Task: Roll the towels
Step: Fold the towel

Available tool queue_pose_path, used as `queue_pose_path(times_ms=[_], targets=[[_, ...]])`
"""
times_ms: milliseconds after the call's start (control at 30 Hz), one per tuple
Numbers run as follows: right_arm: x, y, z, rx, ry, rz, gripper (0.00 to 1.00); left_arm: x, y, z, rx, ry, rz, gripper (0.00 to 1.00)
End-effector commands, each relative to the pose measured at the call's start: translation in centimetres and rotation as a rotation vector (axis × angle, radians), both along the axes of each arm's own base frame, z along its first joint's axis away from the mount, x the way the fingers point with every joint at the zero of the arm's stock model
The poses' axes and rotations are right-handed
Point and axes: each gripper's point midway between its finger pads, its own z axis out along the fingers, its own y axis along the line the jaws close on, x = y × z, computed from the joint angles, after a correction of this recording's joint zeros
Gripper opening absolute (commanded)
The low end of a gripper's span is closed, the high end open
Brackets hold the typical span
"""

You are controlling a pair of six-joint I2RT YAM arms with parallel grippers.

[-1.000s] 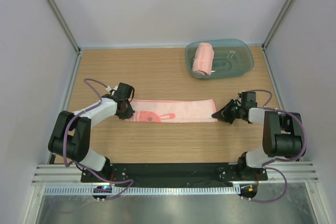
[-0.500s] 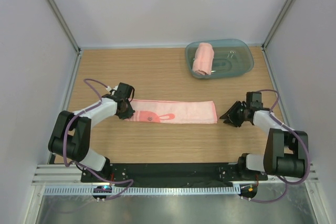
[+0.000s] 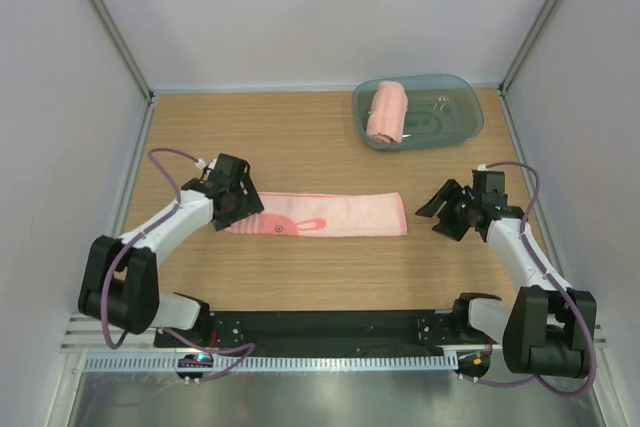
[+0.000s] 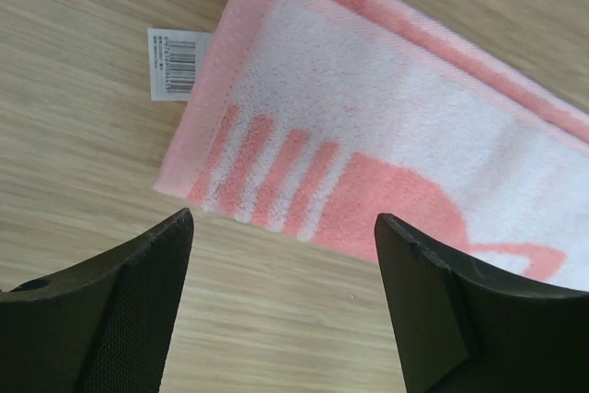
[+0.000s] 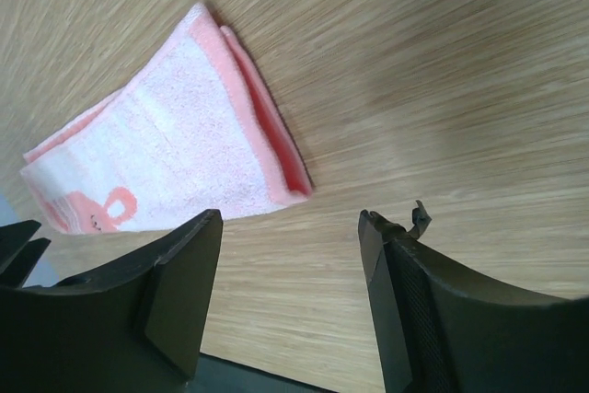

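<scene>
The robot's right gripper will next take hold of the flat towel's near corner (image 3: pixel 403 233) (image 5: pixel 293 192), opposite the barcode end, to fold the towel over for rolling.
One salmon-pink towel (image 3: pixel 325 215) lies flat as a long folded strip across the middle of the table. My left gripper (image 3: pixel 240 209) hovers open over its left end, nothing between the fingers. In the left wrist view the towel's end (image 4: pixel 368 135), with its white barcode label (image 4: pixel 175 62), lies just ahead of the open left gripper (image 4: pixel 283 227). My right gripper (image 3: pixel 438 210) stands open a little to the right of the strip's right end (image 5: pixel 175 154), apart from it and empty (image 5: pixel 290 223). A second towel (image 3: pixel 387 112) sits rolled in the tub.
The translucent blue-green tub (image 3: pixel 455 122) stands at the back right of the wooden table. Grey walls with metal posts close in the left, right and back sides. A black mounting rail (image 3: pixel 330 327) runs along the near edge.
Both grippers have opened and let go of the towel's ends. The right gripper has drawn back to the right, the left has lifted slightly, and the strip has shifted a little leftward.
</scene>
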Motion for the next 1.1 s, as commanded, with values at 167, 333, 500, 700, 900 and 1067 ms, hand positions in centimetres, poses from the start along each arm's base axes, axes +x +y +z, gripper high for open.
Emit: queue_pose_path(times_ms=[167, 333, 500, 700, 900, 1067], targets=[[-0.7, 3.5, -0.6, 0.087, -0.007, 0.057, 0.68, -0.7, 0.7, 10.6, -0.016, -0.212, -0.081, 0.86], [-0.4, 4.6, -1.8, 0.085, 0.011, 0.093, 0.66, -3.5, 3.5, 12.7, 0.089, -0.265, -0.099, 0.86], [0.6, 4.5, -2.9, 0.075, 0.02, 0.085, 0.63, -5.0, 4.3, 13.9, 0.074, -0.374, -0.089, 0.86], [0.8, 4.6, -4.4, 0.077, 0.061, 0.089, 0.6, -4.9, 4.7, 15.0, 0.08, -0.439, -0.072, 0.91], [0.5, 5.0, -5.3, 0.079, 0.082, 0.097, 0.51, -4.6, 4.4, 13.9, 0.085, -0.374, -0.083, 0.9], [0.1, 4.9, -5.4, 0.069, 0.086, 0.107, 0.3, -4.6, 4.5, 13.8, 0.092, -0.369, -0.078, 0.9]])
